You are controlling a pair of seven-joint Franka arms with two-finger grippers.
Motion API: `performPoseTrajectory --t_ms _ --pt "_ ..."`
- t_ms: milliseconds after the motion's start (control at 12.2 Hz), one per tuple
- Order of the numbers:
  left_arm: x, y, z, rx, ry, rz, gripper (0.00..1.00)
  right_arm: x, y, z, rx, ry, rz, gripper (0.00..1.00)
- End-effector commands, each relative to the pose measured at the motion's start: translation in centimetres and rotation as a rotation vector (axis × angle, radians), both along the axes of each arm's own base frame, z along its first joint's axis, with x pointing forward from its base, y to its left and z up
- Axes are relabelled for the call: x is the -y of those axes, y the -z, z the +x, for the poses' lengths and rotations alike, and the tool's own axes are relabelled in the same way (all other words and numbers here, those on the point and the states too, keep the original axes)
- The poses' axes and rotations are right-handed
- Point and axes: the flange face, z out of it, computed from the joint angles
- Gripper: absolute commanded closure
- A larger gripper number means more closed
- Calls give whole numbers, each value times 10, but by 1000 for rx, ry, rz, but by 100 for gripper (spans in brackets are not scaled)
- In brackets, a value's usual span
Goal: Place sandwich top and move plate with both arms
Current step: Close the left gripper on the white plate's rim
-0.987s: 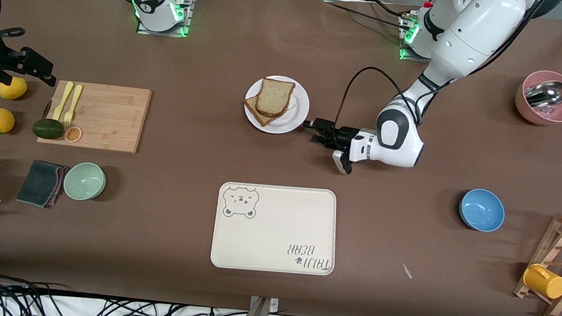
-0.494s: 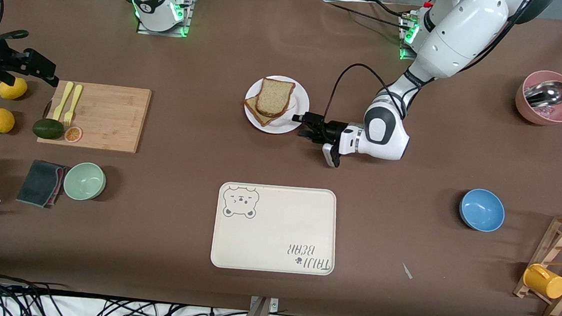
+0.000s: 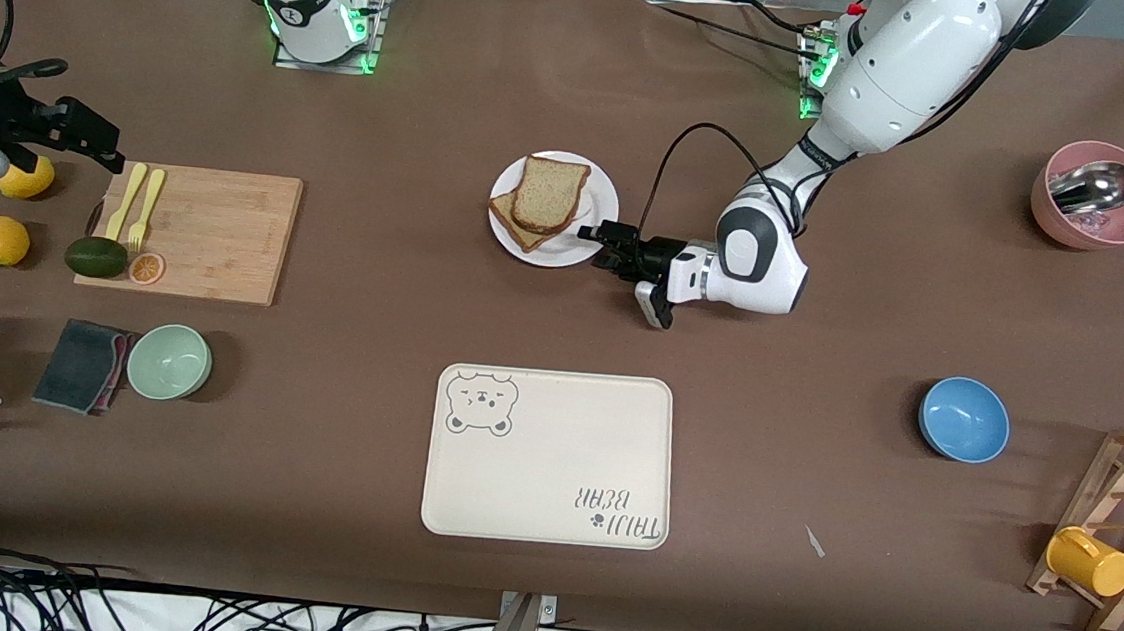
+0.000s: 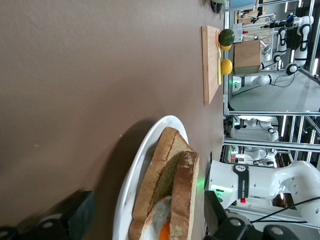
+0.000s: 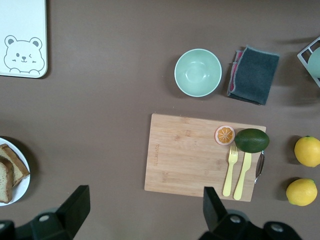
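My left gripper is about to grab the white plate by its rim (image 3: 597, 217) next, to move the sandwich onto the cream bear tray (image 3: 549, 457).
The white plate (image 3: 599, 201) sits mid-table with the sandwich on it. The pale sandwich top (image 3: 550, 192) lies over a darker tan slice (image 3: 514, 223). In the left wrist view, the sandwich top (image 4: 187, 190) covers a fried egg (image 4: 161, 226) above the plate (image 4: 131, 176). My left gripper (image 3: 596, 246) lies sideways at the plate's rim, on the side toward the left arm's end. It (image 4: 145, 220) is open, one finger (image 4: 75, 215) low by the table and the other (image 4: 215, 215) above the bread. My right gripper (image 3: 99, 144) hangs open over the table by the cutting board, with nothing between its fingers (image 5: 145, 215).
The cream bear tray (image 3: 549, 455) lies nearer the front camera than the plate. A cutting board (image 3: 212, 233) holds a fork and a knife, with an avocado (image 3: 95, 257) and an orange slice. Lemons (image 3: 1, 240), a green bowl (image 3: 169, 361), a cloth, a blue bowl (image 3: 963, 418), a pink bowl (image 3: 1096, 222) and a cup rack (image 3: 1111, 539) stand around.
My left gripper has slid toward the plate, from a short way off its rim to straddling the rim. My right gripper has shifted only slightly.
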Motion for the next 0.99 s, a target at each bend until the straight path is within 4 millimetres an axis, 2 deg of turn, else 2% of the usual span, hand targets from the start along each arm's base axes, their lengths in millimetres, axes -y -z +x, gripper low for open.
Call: performPoseTrajectory --t_ms 0,165,411,658,823,905 --pt "6 -7 6 -15 57 75 8 -1 -3 -5 4 7 15 0" --pt "8 -14 14 -32 87 120 8 -1 -3 -5 4 8 16 0" --pt "6 -14 15 -28 93 115 14 0 -3 -5 4 11 16 0" --pt "5 -14 15 -29 95 112 41 -1 -3 -5 4 10 16 0" --pt "5 -14 15 -31 94 112 51 0 -3 -5 4 10 16 0" --pt "6 -13 14 -31 96 112 51 -1 -3 -5 4 10 16 0"
